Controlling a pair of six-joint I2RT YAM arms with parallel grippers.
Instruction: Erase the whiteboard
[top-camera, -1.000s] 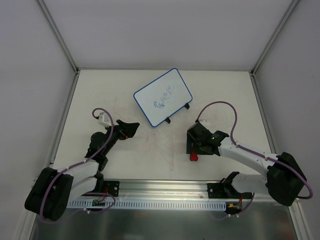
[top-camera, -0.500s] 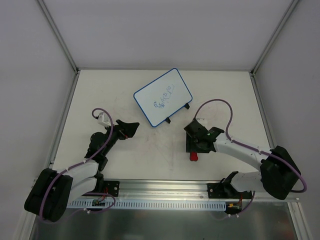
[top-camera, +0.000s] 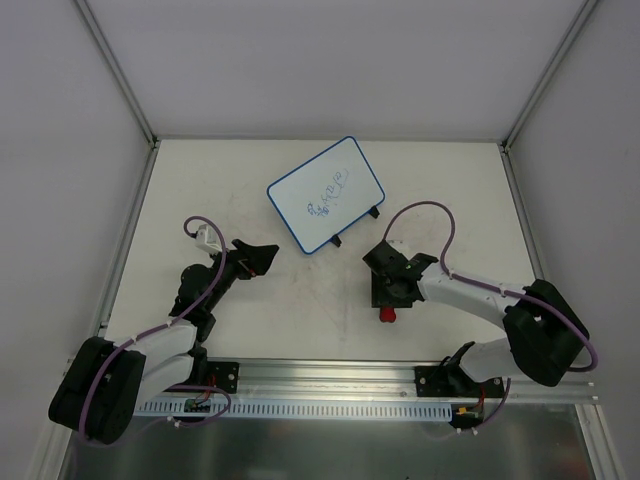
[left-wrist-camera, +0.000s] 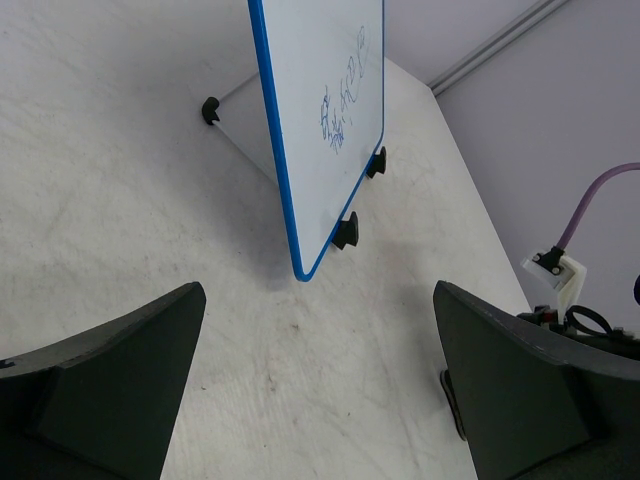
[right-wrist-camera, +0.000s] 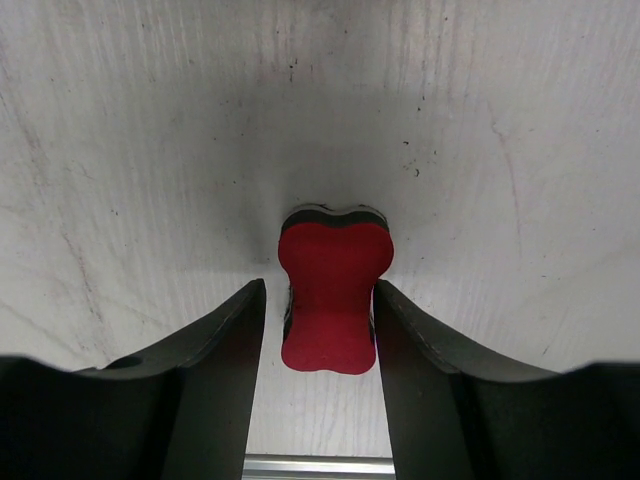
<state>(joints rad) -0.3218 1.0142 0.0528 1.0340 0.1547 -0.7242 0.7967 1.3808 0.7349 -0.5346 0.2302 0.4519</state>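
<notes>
My right gripper has a gap between one of its fingers and the red bone-shaped eraser, so the eraser would stay on the tabletop if I lifted my right gripper now.
The whiteboard lies tilted at the table's back middle, white with a blue rim, two black feet and small blue scribbles; it also shows in the left wrist view. A red bone-shaped eraser lies on the table; in the right wrist view the eraser sits between my right gripper's fingers. My right gripper is low over it, its jaws on both sides, with a thin gap at the left finger. My left gripper is wide open and empty, to the front left of the board.
The table surface is white and scuffed. White walls with metal corner posts enclose it on three sides. A slotted metal rail runs along the near edge by the arm bases.
My right arm's wrist has shifted left and a little back over the eraser, with its cable loop following. The eraser, whiteboard and left arm have not moved.
</notes>
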